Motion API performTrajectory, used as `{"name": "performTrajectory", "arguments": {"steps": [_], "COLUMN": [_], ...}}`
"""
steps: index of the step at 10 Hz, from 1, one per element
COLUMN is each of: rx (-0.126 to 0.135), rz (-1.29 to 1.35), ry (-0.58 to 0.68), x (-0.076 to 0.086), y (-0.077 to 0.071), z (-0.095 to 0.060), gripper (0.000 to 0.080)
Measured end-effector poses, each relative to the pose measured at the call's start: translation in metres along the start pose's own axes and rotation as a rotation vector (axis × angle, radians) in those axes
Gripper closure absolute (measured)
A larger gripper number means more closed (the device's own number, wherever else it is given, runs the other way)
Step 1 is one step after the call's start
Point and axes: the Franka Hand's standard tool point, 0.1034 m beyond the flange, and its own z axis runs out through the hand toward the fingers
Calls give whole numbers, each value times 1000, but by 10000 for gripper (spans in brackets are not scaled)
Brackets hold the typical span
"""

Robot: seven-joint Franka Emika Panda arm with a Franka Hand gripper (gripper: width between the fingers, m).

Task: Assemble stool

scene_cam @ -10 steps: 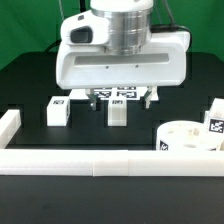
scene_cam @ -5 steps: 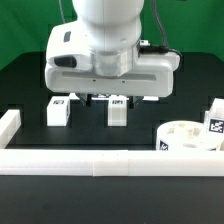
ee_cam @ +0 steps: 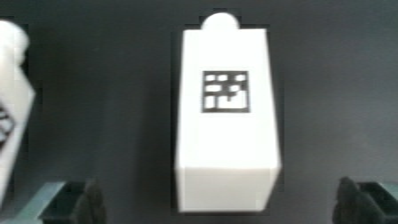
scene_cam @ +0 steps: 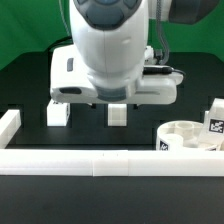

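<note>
I should bring my gripper further down before I close it on the white leg, because its fingers are still above the leg in the wrist view.
In the wrist view a white block leg (ee_cam: 231, 110) with a black-and-white tag lies on the black table, with a small peg at one end. My gripper (ee_cam: 222, 205) is open above it, and the fingertips (ee_cam: 71, 200) stand apart on either side of the leg's end without touching it. A second leg (ee_cam: 15, 90) shows at the picture's edge. In the exterior view the hand (scene_cam: 115, 75) hangs over two legs, one (scene_cam: 117, 114) under it and one (scene_cam: 58, 113) beside it. The round seat (scene_cam: 190, 135) sits at the exterior view's right, with a third tagged leg (scene_cam: 214, 122) standing in it.
A long white border rail (scene_cam: 100, 162) runs along the front and another rail (scene_cam: 10, 125) stands at the exterior view's left. The arm's body blocks the view of the table's back middle.
The hand has turned and come down over the middle leg. It now fills more of the exterior view and hides the tags behind it. The legs and seat have not moved.
</note>
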Motion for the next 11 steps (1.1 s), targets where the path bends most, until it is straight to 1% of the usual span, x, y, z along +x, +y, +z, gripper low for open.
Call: {"name": "performTrajectory", "arguments": {"steps": [1,2,3,4,5,6,8,10,11], "rx": [3,3,4,1,-1,1,0,0,0], "rz": [3,5,8,8,4,3,12,27,29], "ry": [-91,-132,-195,-197,-177,-174,-169,-178,-183], "x": [-7,-4,-6,0,2,2,6,5,5], "y": [2,3,4,5,2,0,1,1,1], "z": [6,8,12,18,17,19,28,35,37], "gripper": [150,150,150,150,150,150,150,150,178]}}
